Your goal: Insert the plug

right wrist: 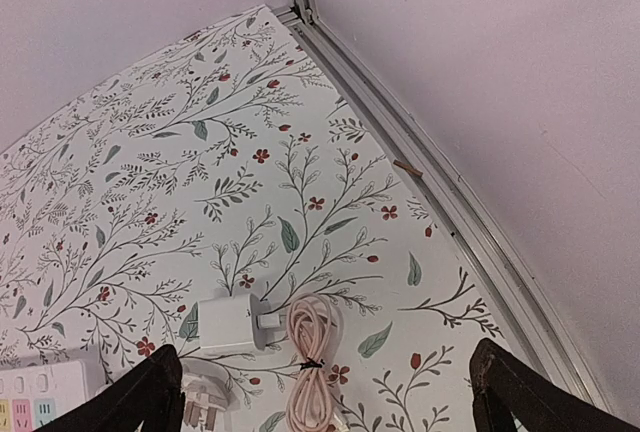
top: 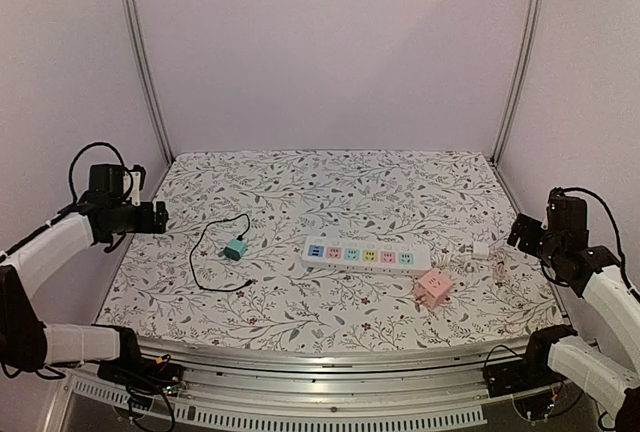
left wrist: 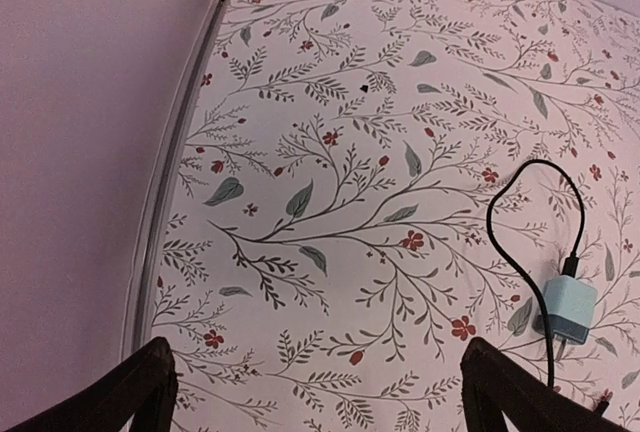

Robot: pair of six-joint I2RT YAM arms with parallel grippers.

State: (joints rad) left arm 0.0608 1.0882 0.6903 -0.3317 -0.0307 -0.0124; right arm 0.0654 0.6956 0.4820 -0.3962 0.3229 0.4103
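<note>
I will next grab the light-blue plug with my left gripper by opposite sides of its body, so the cable end stays clear for handing over to my right gripper.
A white power strip with coloured sockets lies mid-table; its end shows in the right wrist view. A light-blue plug with a black cable lies to its left, also in the left wrist view. A pink plug lies in front of the strip's right end. A white plug with a coiled pink cable lies at the right. My left gripper is open and empty, up at the left edge. My right gripper is open and empty at the right edge.
The table carries a floral cloth. A metal rail and pink walls close the sides and back. A white plug with metal pins lies just beside the white plug.
</note>
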